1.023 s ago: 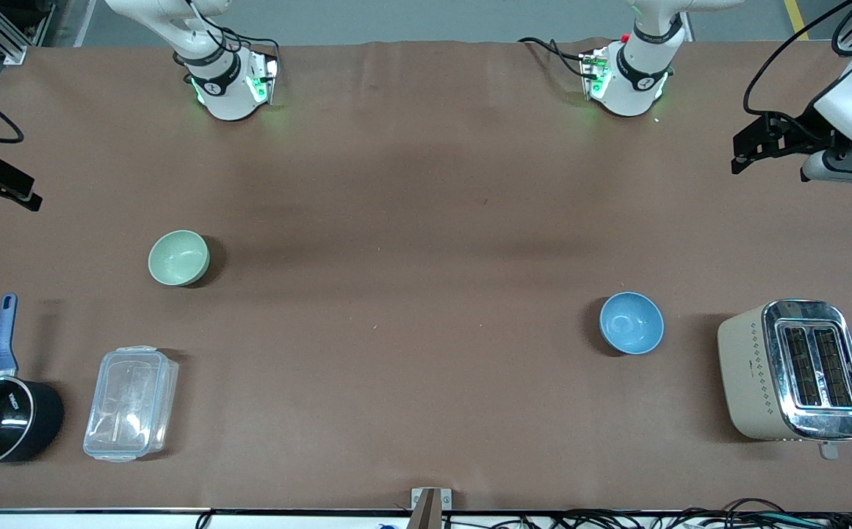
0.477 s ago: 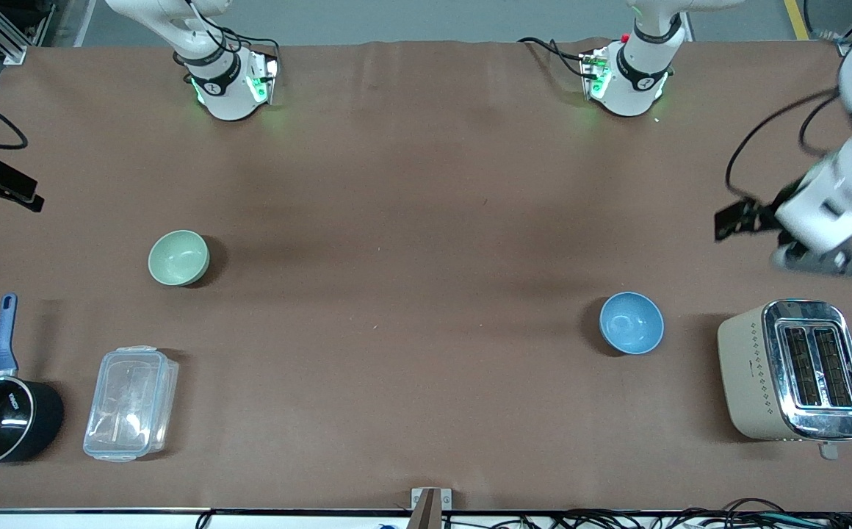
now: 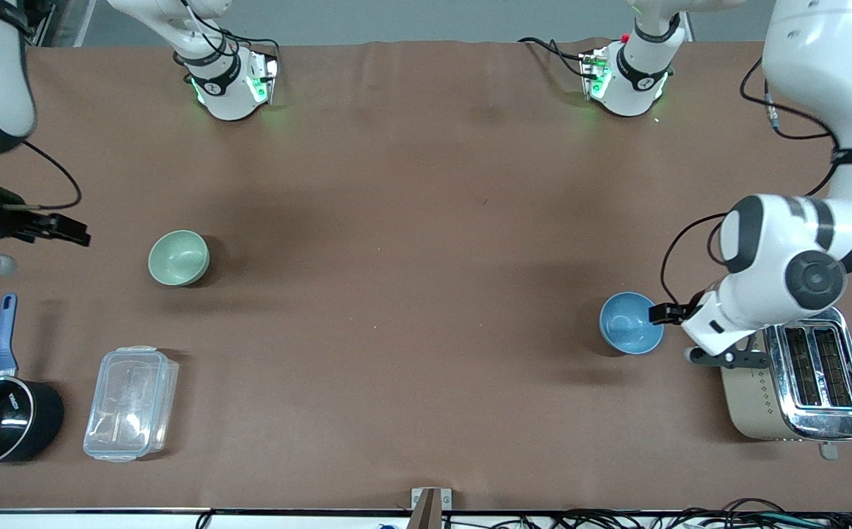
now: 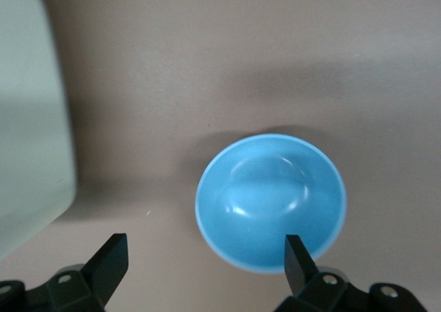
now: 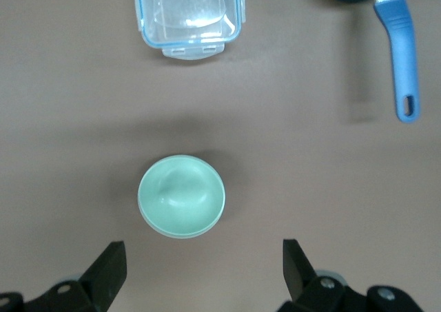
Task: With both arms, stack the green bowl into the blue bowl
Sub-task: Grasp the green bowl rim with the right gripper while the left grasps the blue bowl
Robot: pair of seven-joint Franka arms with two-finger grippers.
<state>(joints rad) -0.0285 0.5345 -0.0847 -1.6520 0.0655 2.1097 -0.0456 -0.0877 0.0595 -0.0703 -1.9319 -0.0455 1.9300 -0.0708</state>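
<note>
I need to grab the green bowl by its rim (image 3: 158, 248) with my right gripper next. Then I can stack it into the blue bowl.
The pale green bowl (image 3: 178, 257) sits upright on the brown table toward the right arm's end; it also shows in the right wrist view (image 5: 182, 195). The sky-blue bowl (image 3: 632, 322) sits upright beside the toaster, and it also shows in the left wrist view (image 4: 271, 200). My left gripper (image 3: 665, 314) is open and empty, low over the blue bowl's rim on the toaster's side (image 4: 204, 257). My right gripper (image 3: 66, 231) is open and empty, over bare table beside the green bowl (image 5: 202, 262), apart from it.
A beige and chrome toaster (image 3: 793, 371) stands close to the left gripper, partly under the left arm. A clear lidded container (image 3: 131, 402) and a black saucepan with a blue handle (image 3: 1, 411) lie nearer the front camera than the green bowl.
The left arm swung down from the table's edge to the blue bowl's rim. The right arm came in toward the green bowl. Neither bowl has moved.
</note>
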